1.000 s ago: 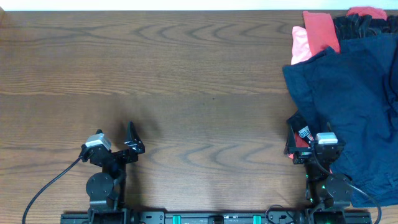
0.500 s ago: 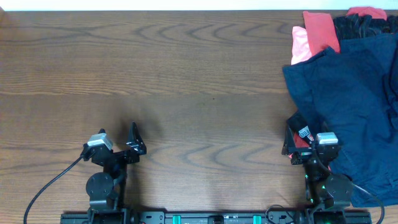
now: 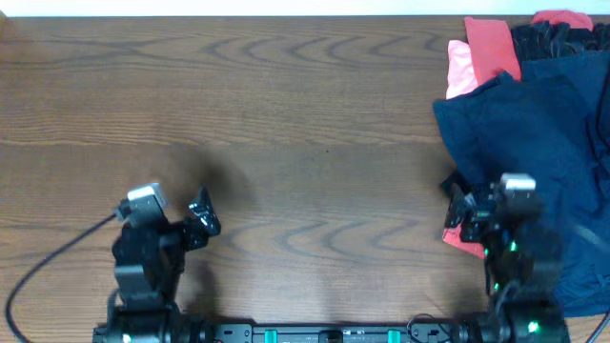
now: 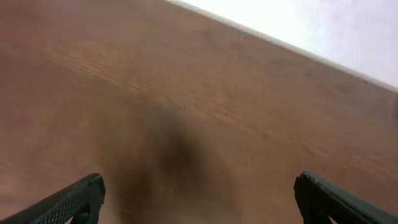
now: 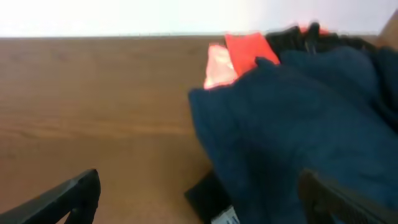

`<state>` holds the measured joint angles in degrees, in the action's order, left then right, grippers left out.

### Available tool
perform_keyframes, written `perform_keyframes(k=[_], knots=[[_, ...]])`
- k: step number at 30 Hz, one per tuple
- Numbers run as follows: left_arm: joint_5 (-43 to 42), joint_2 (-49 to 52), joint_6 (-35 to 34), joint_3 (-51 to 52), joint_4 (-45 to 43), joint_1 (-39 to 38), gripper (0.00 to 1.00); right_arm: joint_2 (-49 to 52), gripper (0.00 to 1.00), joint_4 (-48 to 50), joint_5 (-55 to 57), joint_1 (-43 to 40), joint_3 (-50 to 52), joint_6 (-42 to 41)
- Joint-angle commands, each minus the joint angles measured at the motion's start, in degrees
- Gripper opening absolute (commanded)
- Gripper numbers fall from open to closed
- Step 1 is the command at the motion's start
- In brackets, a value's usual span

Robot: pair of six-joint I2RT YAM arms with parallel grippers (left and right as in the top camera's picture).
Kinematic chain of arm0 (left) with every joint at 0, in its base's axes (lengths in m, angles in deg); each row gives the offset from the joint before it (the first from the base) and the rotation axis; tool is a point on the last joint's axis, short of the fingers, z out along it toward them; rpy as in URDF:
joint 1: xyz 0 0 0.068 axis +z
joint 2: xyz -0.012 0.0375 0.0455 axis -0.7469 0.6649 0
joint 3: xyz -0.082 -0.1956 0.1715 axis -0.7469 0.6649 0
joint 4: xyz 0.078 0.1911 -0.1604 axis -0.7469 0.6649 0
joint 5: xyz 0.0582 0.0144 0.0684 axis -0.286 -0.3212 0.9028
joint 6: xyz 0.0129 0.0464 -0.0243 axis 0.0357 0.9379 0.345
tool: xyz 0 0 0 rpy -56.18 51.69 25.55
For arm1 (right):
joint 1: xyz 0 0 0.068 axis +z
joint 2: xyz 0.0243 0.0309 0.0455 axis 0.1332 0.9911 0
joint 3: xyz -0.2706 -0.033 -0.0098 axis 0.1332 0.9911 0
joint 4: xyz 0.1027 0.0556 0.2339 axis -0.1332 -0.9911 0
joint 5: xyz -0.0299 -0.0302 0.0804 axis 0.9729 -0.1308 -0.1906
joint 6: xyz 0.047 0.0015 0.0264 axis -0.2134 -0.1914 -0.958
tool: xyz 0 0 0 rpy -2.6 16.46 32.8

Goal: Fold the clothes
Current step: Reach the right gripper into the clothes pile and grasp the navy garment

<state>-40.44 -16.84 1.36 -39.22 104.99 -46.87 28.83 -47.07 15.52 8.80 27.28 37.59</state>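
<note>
I should next grip the navy garment (image 3: 534, 124) with my right gripper near its edge facing the empty wood, to draw it out for folding.
A heap of clothes lies at the table's right side. A large dark navy garment (image 3: 534, 124) covers most of it and also fills the right of the right wrist view (image 5: 298, 118). A red piece (image 3: 491, 46), a salmon-pink piece (image 3: 459, 69) and a black piece (image 3: 553, 40) lie at the far right corner. A black corner with a white tag (image 5: 214, 198) and a red edge (image 3: 464, 243) stick out by the right arm. My right gripper (image 3: 457, 211) is open and empty at the navy garment's left edge. My left gripper (image 3: 202, 214) is open and empty over bare wood at the front left.
The wooden table (image 3: 286, 114) stretches left of the heap. A white wall runs behind the far edge (image 5: 124, 15). A black cable (image 3: 48, 286) trails from the left arm toward the front edge.
Both arms have lifted and shifted: the right wrist moved up and right over the navy garment's edge, the left wrist moved slightly left. The clothes have not moved.
</note>
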Motion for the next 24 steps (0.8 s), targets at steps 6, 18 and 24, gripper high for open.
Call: perform_keyframes(k=[6, 18, 24], knots=[[-0.3, 21.0, 1.4, -18.8, 14.9, 0.1, 0.98, 31.5, 0.99, -16.3, 4.2, -3.1, -23.1, -0.7], [-0.3, 32.9, 1.3, -23.2, 17.0, 0.1, 0.98, 59.2, 0.93, -10.8, 15.0, -7.1, -32.1, -7.4], [-0.3, 33.2, 1.3, -23.2, 17.0, 0.1, 0.98, 66.3, 0.66, -7.7, 14.9, -8.4, -32.1, -8.7]])
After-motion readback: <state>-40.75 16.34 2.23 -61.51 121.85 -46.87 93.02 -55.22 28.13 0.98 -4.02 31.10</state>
